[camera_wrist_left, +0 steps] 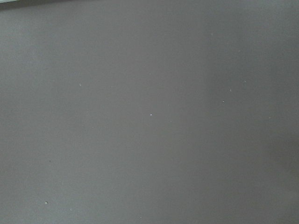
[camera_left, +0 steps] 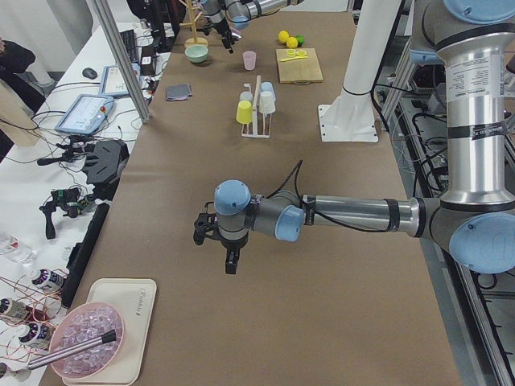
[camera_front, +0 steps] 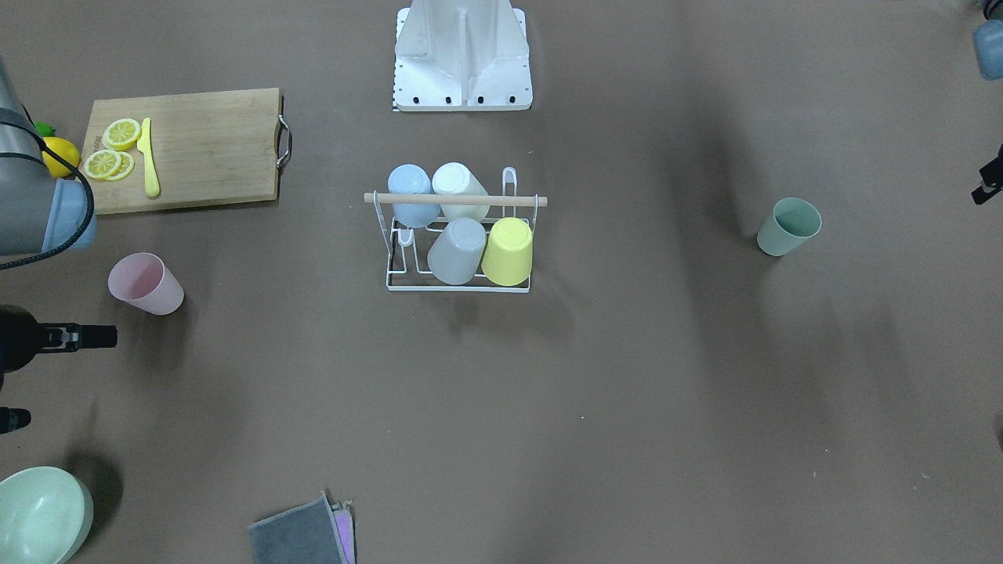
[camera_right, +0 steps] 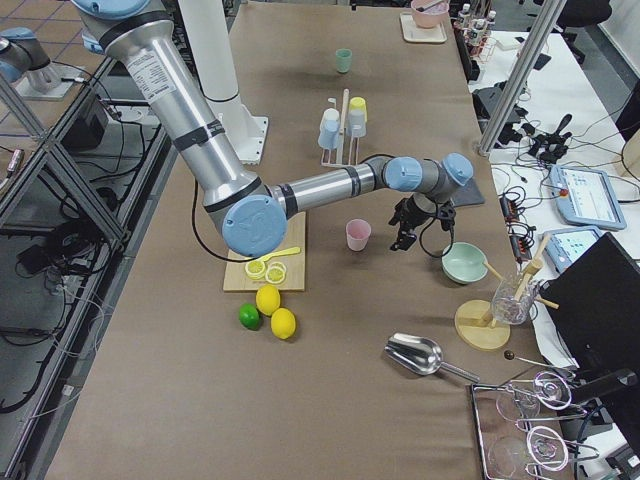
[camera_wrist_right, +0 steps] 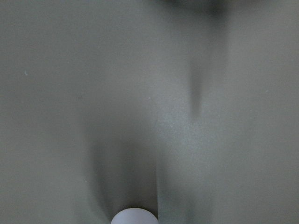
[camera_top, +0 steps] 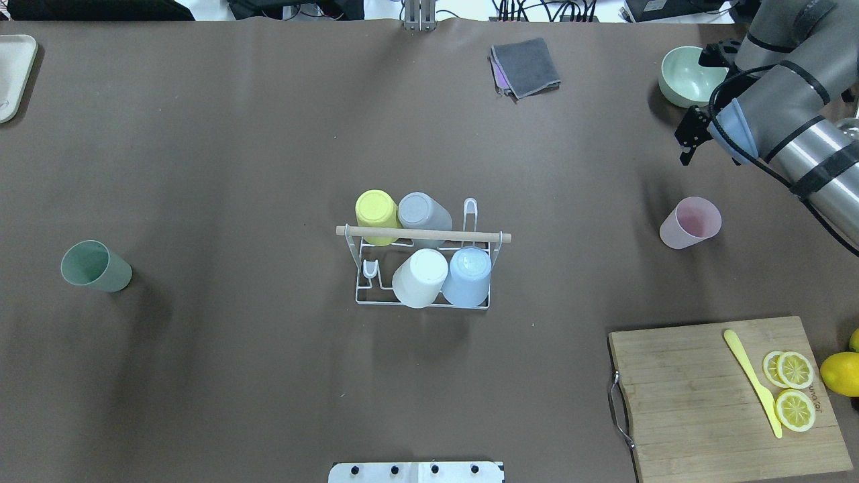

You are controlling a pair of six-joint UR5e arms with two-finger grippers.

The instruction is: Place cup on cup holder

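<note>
I should next grab the pink cup by its body (camera_front: 155, 288) with my right gripper. That leaves the cup's opening free to slip over the cup holder.
The white wire cup holder (camera_top: 496, 253) (camera_front: 389, 262) with a wooden dowel handle stands mid-table. Several cups sit upside down on it: yellow, grey, white and blue. Two prongs are bare. A pink cup (camera_top: 691, 223) (camera_front: 145, 283) stands upright on the robot's right; a bit of it shows at the lower edge of the right wrist view (camera_wrist_right: 135, 216). A green cup (camera_top: 94, 266) (camera_front: 787, 227) stands upright on the robot's left. My right gripper (camera_top: 692, 111) (camera_front: 73, 377) hangs open and empty between the pink cup and a bowl. My left gripper (camera_left: 216, 248) hovers high, far from the cups; it is open and empty.
A wooden cutting board (camera_top: 698, 402) holds lemon slices and a yellow knife, with lemons (camera_top: 842, 372) beside it. A pale green bowl (camera_top: 684, 75) and a grey cloth (camera_top: 527, 67) lie at the far edge. A beige tray (camera_top: 13, 74) sits far left.
</note>
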